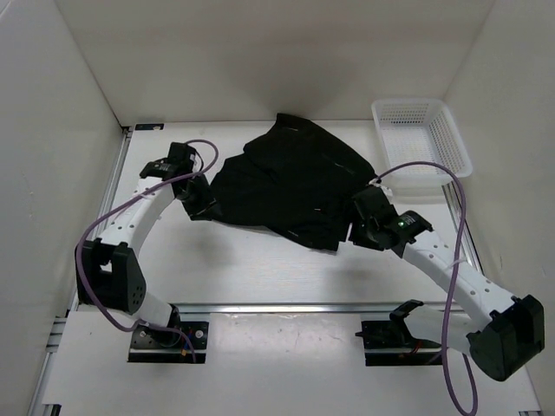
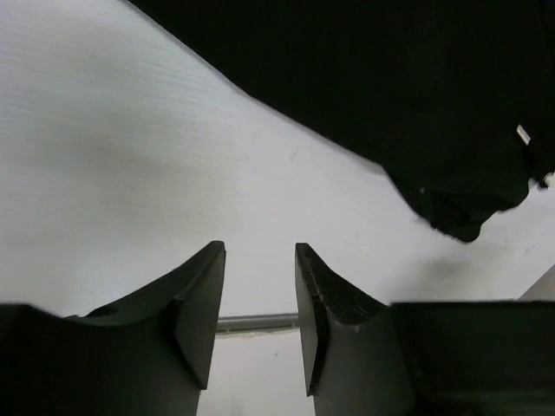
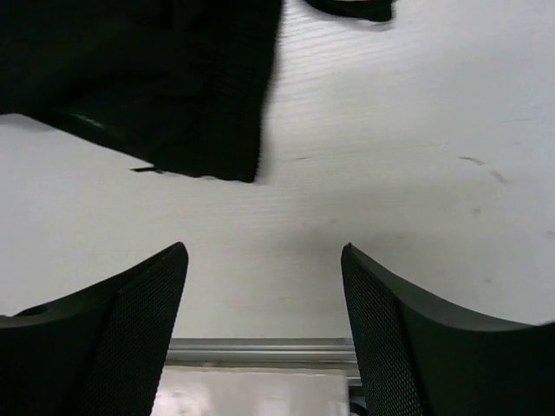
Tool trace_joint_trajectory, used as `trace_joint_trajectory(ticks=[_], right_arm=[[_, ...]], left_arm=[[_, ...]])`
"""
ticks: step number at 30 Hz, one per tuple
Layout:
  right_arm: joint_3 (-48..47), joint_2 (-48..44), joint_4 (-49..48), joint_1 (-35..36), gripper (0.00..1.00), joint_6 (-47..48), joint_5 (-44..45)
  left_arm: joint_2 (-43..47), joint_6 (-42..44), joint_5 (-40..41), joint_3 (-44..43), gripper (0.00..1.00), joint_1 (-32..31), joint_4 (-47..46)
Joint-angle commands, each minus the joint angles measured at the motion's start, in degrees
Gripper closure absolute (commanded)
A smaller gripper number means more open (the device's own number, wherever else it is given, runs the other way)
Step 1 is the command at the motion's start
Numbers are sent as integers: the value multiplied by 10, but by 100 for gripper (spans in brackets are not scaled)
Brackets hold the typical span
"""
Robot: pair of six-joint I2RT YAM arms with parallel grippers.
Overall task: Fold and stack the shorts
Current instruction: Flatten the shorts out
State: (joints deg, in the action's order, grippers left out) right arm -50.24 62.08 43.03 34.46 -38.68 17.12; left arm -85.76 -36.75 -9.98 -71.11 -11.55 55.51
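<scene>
I should next grab the black shorts (image 1: 295,182) by the near corner of the waistband (image 1: 331,245) with my right gripper. Then I can spread them straight for folding.
The black shorts (image 1: 295,182) lie loosely bunched on the white table, spread from the back centre toward the right. My left gripper (image 1: 205,208) sits at their left edge, and my right gripper (image 1: 358,228) at their front right corner. In the left wrist view the shorts (image 2: 390,78) fill the upper right, apart from my left gripper (image 2: 260,260), which is open with only bare table between its fingers. In the right wrist view the waistband end of the shorts (image 3: 147,78) lies at the upper left, and my right gripper (image 3: 264,260) stands wide open and empty.
A white mesh basket (image 1: 421,139) stands at the back right, just beyond the shorts. White walls close in the table on the left, back and right. An aluminium rail (image 1: 286,308) runs along the near edge by the arm bases.
</scene>
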Motion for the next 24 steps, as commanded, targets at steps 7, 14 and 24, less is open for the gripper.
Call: trace_joint_trajectory(ticks=[7, 14, 24], right_arm=[[112, -4, -186, -140, 18, -166, -313], [175, 67, -327, -179, 20, -246, -356], [109, 246, -375, -145, 54, -259, -308]], left_arm=[[-56, -21, 2, 33, 21, 85, -57], [-196, -32, -27, -33, 16, 85, -77], [-283, -32, -20, -111, 90, 85, -82]])
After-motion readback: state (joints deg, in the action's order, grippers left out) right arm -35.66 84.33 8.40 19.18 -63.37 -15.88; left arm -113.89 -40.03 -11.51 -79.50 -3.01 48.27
